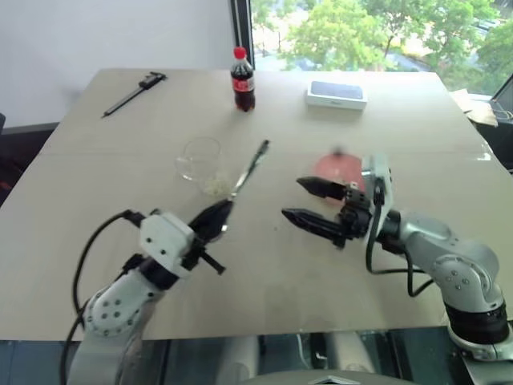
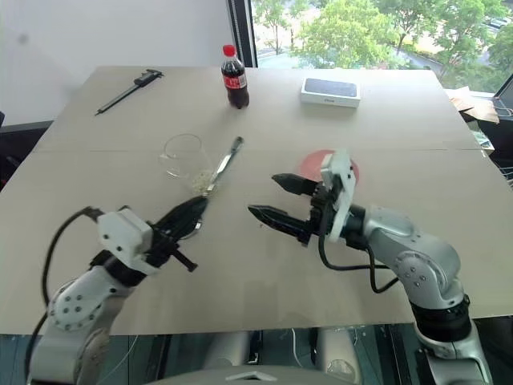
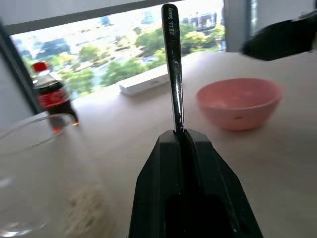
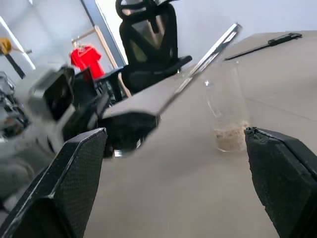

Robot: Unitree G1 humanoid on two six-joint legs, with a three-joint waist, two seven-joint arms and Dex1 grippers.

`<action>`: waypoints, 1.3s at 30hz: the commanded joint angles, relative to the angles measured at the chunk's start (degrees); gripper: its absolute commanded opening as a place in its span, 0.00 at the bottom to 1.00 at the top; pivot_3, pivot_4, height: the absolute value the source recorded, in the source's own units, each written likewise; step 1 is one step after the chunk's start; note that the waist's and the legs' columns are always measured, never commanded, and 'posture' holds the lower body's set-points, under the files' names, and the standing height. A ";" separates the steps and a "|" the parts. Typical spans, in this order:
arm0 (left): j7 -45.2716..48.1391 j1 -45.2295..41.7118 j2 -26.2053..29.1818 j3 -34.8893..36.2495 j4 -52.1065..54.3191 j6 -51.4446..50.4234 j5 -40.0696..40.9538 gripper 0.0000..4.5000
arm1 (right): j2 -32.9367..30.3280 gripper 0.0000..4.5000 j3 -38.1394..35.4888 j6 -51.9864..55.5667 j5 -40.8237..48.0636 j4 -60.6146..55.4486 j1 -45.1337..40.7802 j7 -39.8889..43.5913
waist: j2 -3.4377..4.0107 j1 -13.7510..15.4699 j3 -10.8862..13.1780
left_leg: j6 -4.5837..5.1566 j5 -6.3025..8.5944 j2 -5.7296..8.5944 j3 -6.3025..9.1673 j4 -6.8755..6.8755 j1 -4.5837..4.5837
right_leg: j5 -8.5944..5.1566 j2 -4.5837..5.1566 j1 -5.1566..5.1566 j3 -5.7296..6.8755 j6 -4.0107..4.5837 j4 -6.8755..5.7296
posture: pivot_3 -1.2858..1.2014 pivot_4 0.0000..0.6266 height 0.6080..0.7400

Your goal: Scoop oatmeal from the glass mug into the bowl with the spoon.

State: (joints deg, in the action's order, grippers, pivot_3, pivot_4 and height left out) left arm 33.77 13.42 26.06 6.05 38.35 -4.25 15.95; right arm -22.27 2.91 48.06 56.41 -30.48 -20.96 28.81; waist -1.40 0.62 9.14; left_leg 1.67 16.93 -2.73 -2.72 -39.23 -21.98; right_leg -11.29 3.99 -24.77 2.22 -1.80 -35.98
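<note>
The spoon should be grabbed next by the bare top of its handle [image 1: 261, 152] [image 4: 230, 34] with my right gripper, because my left gripper's closed fingers cover the spoon's lower end.
My left gripper [image 1: 221, 212] is shut on the spoon [image 1: 250, 170], whose slim silver handle points up and away over the table, to the right of the glass mug [image 1: 200, 159]. The clear mug stands just beyond that gripper, with a little pale oatmeal [image 1: 215, 186] at its bottom. In the left wrist view the handle [image 3: 173, 69] rises from between the closed fingers. To the right, my right gripper [image 1: 293, 199] stands open and empty, pointing left toward the spoon. The pink bowl [image 1: 335, 165] sits behind it, partly covered; the left wrist view shows the bowl [image 3: 240, 101] empty.
A cola bottle [image 1: 243, 79] with a red cap stands at the back centre. A white box [image 1: 337, 94] lies to its right and a dark caliper [image 1: 132, 94] at the back left. Bare tabletop lies between the two grippers.
</note>
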 commanded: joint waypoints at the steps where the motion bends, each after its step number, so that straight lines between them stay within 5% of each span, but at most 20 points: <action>1: 1.95 -1.36 0.84 -2.19 -1.01 2.75 -0.89 0.02 | 1.58 1.00 -0.73 4.11 4.08 0.38 -2.50 -4.95 | 0.03 0.04 0.02 | 0.00 0.00 0.00 0.00 0.01 -0.01 | 0.00 0.00 -0.01 0.00 0.00 0.00 | 0.52 0.24 1.00; 12: 3.64 -1.71 1.44 -5.78 -3.52 6.83 -3.64 0.02 | 7.89 1.00 -3.95 9.48 18.48 3.23 -7.60 -17.18 | 0.10 0.09 0.06 | 0.01 0.00 0.00 0.01 0.02 -0.05 | 0.03 0.01 -0.01 0.01 -0.04 0.01 | 0.52 0.24 1.00; 15: 3.52 -1.58 1.67 -5.93 -3.80 7.12 -4.13 0.00 | 6.49 0.80 -3.95 9.80 19.26 3.07 -7.36 -17.11 | 0.11 0.02 0.07 | 0.02 0.01 0.00 -0.01 0.02 -0.05 | 0.03 0.02 -0.01 0.00 -0.04 0.02 | 0.52 0.24 1.00; 22: 3.47 -1.61 1.90 -6.29 -4.40 7.63 -4.72 0.00 | 5.48 0.04 -3.14 9.12 18.62 3.32 -7.04 -17.23 | 0.20 0.00 0.12 | 0.02 0.01 -0.02 0.02 0.04 -0.03 | 0.02 -0.01 -0.02 0.01 -0.05 0.01 | 0.52 0.24 1.00; 27: 3.73 -2.49 2.49 -5.42 -5.76 7.43 -4.37 0.00 | 4.03 0.00 -2.88 9.32 16.93 3.76 -7.01 -16.28 | 0.22 0.03 0.14 | 0.02 0.01 -0.02 0.02 0.03 -0.04 | 0.03 -0.01 -0.02 0.01 -0.07 0.01 | 0.52 0.24 1.00; 30: 3.92 -3.08 2.95 -4.90 -6.21 7.41 -4.16 0.20 | 3.18 0.00 -2.58 9.54 15.82 4.75 -7.47 -15.50 | 0.24 0.02 0.15 | 0.02 0.01 -0.01 0.01 0.03 -0.04 | 0.03 -0.01 -0.02 0.01 -0.07 0.01 | 0.52 0.24 1.00; 36: -2.63 -3.23 1.79 -2.82 -6.54 10.50 -11.94 0.77 | 4.01 0.00 -3.00 6.31 11.01 7.44 -8.44 -14.73 | 0.26 0.01 0.16 | 0.02 0.01 -0.01 0.01 0.03 -0.04 | 0.04 -0.01 -0.02 0.01 -0.08 0.01 | 0.52 0.24 1.00; 39: -11.12 -4.95 -1.00 2.12 -7.62 10.42 -17.20 0.77 | 3.43 0.00 -3.67 5.63 9.28 8.21 -8.01 -13.82 | 0.28 0.03 0.17 | 0.02 0.01 -0.01 0.02 0.04 -0.04 | 0.13 -0.01 -0.02 0.01 -0.23 0.01 | 0.52 0.24 1.00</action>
State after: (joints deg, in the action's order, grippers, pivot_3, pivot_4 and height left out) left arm 28.27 9.60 26.41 4.18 30.40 4.99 1.73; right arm -18.64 0.73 55.40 66.02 -21.34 -28.09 13.49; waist -1.11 0.65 9.31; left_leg 1.70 16.94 -2.74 -2.70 -39.19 -22.03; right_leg -11.16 3.98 -24.79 2.24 -2.03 -35.96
